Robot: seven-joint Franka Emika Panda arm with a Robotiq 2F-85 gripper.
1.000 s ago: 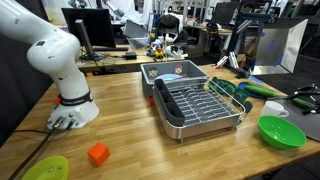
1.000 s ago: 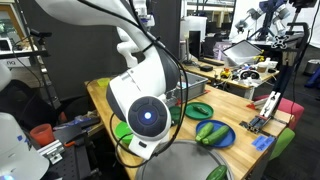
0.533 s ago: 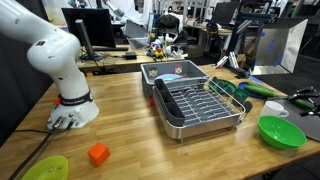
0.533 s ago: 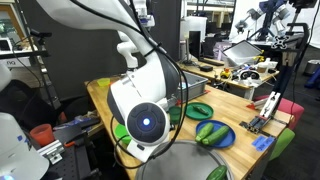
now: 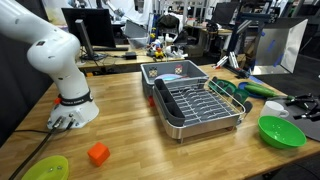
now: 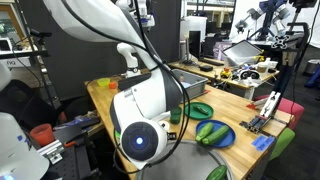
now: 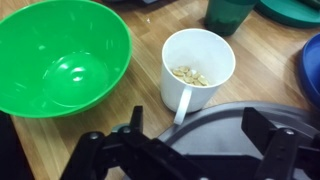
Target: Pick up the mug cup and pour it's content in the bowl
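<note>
My gripper reaches the white mug cup (image 7: 197, 66) next and grabs its handle (image 7: 183, 105), leaving the mug cup's open rim free to tip and pour into the bowl.
The white mug cup (image 7: 197, 66) stands upright on the wooden table with pale nut-like pieces inside, its handle pointing toward my gripper. The bright green bowl (image 7: 60, 55) sits empty right beside it. My gripper (image 7: 200, 128) is open and empty, hovering just short of the mug's handle. In an exterior view the mug (image 5: 277, 109) stands just behind the bowl (image 5: 282, 131) at the table's right end, with my gripper (image 5: 303, 103) next to them.
A grey dish rack (image 5: 195, 105) fills the table's middle. An orange block (image 5: 97, 153) and a lime-green dish (image 5: 46, 168) lie at the front. A dark green cup (image 7: 230, 12), a blue plate edge (image 7: 312, 65) and a grey curved rim (image 7: 215, 120) surround the mug.
The arm has lowered a little, and my gripper is still at the table's right end beside the mug and bowl. The objects have not moved.
</note>
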